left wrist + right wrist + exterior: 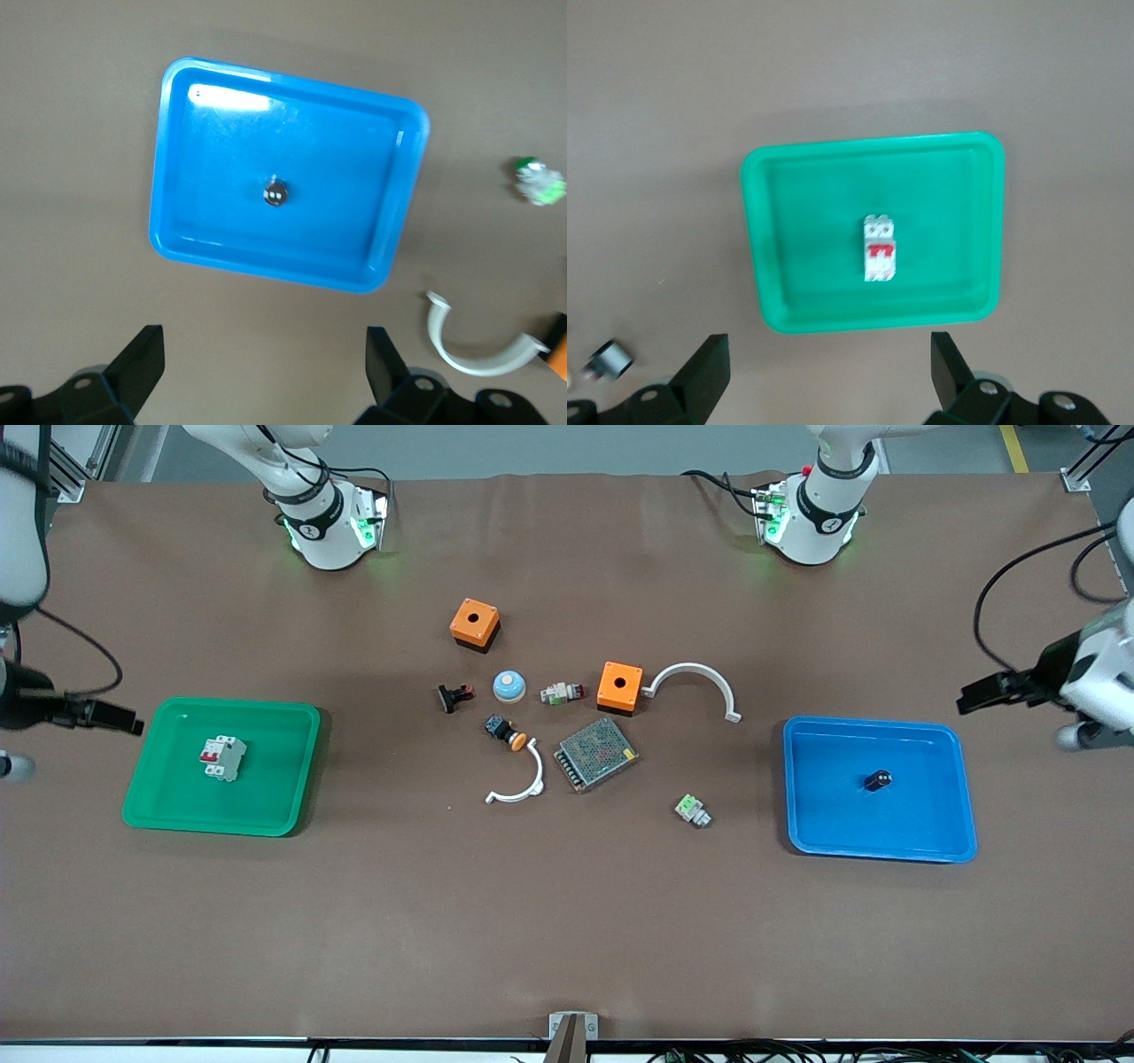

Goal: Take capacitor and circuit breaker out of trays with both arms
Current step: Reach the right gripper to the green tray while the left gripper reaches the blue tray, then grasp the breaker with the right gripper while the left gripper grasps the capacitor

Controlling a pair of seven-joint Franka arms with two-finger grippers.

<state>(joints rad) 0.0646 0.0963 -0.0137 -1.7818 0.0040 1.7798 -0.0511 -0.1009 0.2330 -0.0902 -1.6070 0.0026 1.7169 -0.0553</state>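
Observation:
The right gripper grabs the breaker by its flat sides (880,251) beside the red switch (222,759) next, to take it out of the green tray.
The capacitor (878,780), a tiny black cylinder, stands in the blue tray (966,815); it also shows in the left wrist view (276,192) in that tray (177,159). The breaker (222,757), white-grey with a red switch, lies in the green tray (151,779); the right wrist view shows it (880,249) in that tray (757,248). My left gripper (967,698) is open and empty over bare table beside the blue tray (266,354). My right gripper (131,724) is open and empty over bare table beside the green tray (830,354).
Between the trays lie two orange boxes (475,623) (619,686), two white arcs (695,685) (521,779), a metal mesh unit (596,754), a white-and-green module (692,810), an orange-capped push button (505,732), a blue knob (509,685) and a black-and-red clip (454,696).

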